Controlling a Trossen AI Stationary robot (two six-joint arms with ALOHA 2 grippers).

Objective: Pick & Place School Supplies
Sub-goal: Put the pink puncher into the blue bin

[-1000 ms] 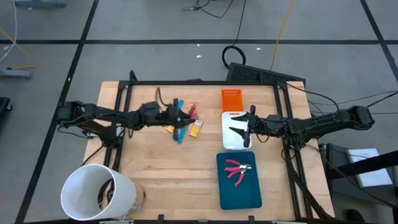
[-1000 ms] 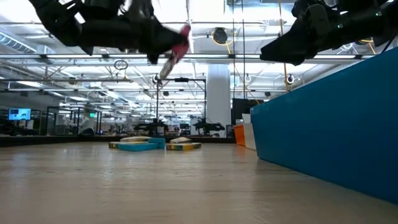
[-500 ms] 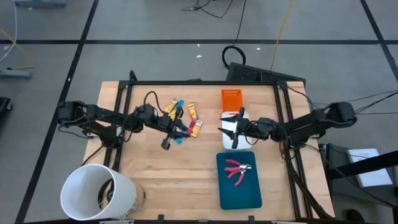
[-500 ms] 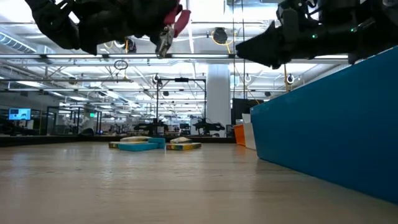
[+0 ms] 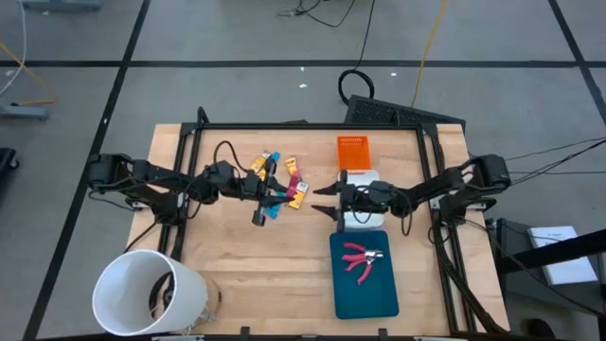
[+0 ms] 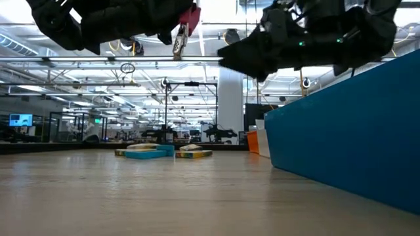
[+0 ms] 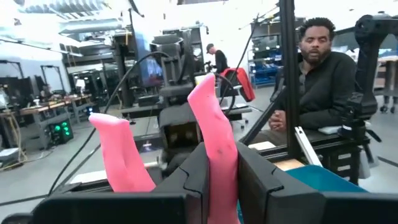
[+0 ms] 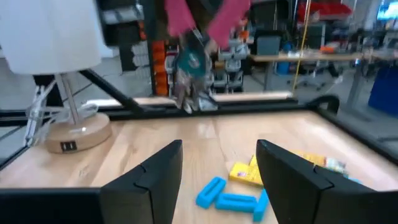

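My right gripper's fingers are still short of the pink-handled tool, so it's too early for my left gripper to let go of the tool. My left gripper should first move about 6 cm toward my right gripper and lower about 4 cm.
My left gripper (image 5: 268,193) is shut on a pink-handled scissor-like tool (image 6: 186,26), held high above the table's middle. The tool's metal jaws (image 8: 189,81) point down. My right gripper (image 5: 327,201) is open, its fingers pointing at the tool from the table's right, a short way off, just past the left edge of the white tray (image 5: 358,216). Light-blue pieces (image 8: 227,198) and yellow-orange pieces (image 8: 245,174) lie flat on the wood below the tool. A second pink-handled tool (image 5: 363,259) lies on the teal tray (image 5: 369,298). My left gripper pinches one pink handle (image 7: 214,143) of the tool between its two fingers, coming in level from the table's left. The other handle (image 7: 121,158) stands free beside the fingers. The tool is lifted clear, handles up and metal jaws hanging below.
An orange tray (image 5: 351,152) lies at the far side, right of the loose pieces. The big white lamp (image 5: 142,294) stands at the near left corner. Bare wood stretches between the lamp and the teal tray. A person (image 7: 320,81) sits beyond the table's right side.
My left gripper has carried the tool up and a little toward the near edge, away from the loose pieces; the tool has swung from slanting to jaws down. My right gripper has moved toward the table's left, from over the white tray toward the tool, staying open.
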